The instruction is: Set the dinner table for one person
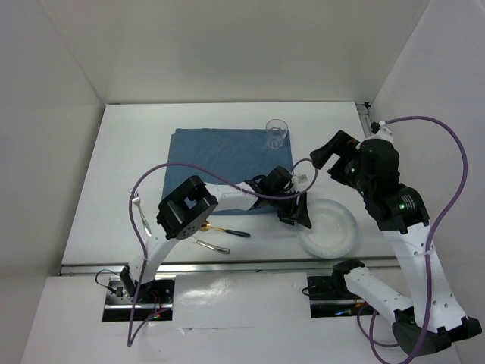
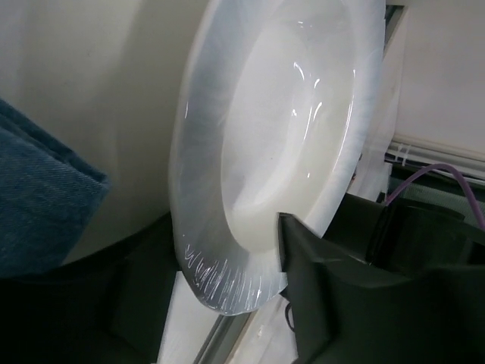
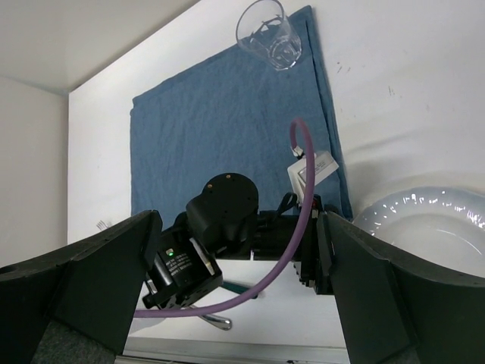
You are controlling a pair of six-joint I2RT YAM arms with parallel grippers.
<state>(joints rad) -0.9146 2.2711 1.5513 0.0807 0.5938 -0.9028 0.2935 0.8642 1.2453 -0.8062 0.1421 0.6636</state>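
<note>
My left gripper, open astride the plate's rim, would leave it lying.
A white deep plate (image 1: 333, 231) lies on the dinner table (image 1: 129, 152) near its front rail, right of the blue placemat (image 1: 220, 152). My left gripper (image 1: 294, 218) is at the plate's left rim. In the left wrist view the plate (image 2: 288, 136) takes up the middle of the frame, and the open left gripper (image 2: 231, 303) straddles its rim, one finger (image 2: 326, 303) over the inside and the other outside it. My right gripper (image 1: 330, 152) hangs open and empty above the table. Its view (image 3: 242, 303) looks down on the left arm, the placemat (image 3: 220, 121) and the plate (image 3: 432, 227).
A clear glass (image 1: 276, 133) stands on the placemat's far right corner and also shows in the right wrist view (image 3: 267, 34). A fork (image 1: 136, 203) lies left of the placemat. A green-handled utensil (image 1: 231, 232) and a silver one (image 1: 212, 245) lie near the front rail (image 1: 227, 264).
</note>
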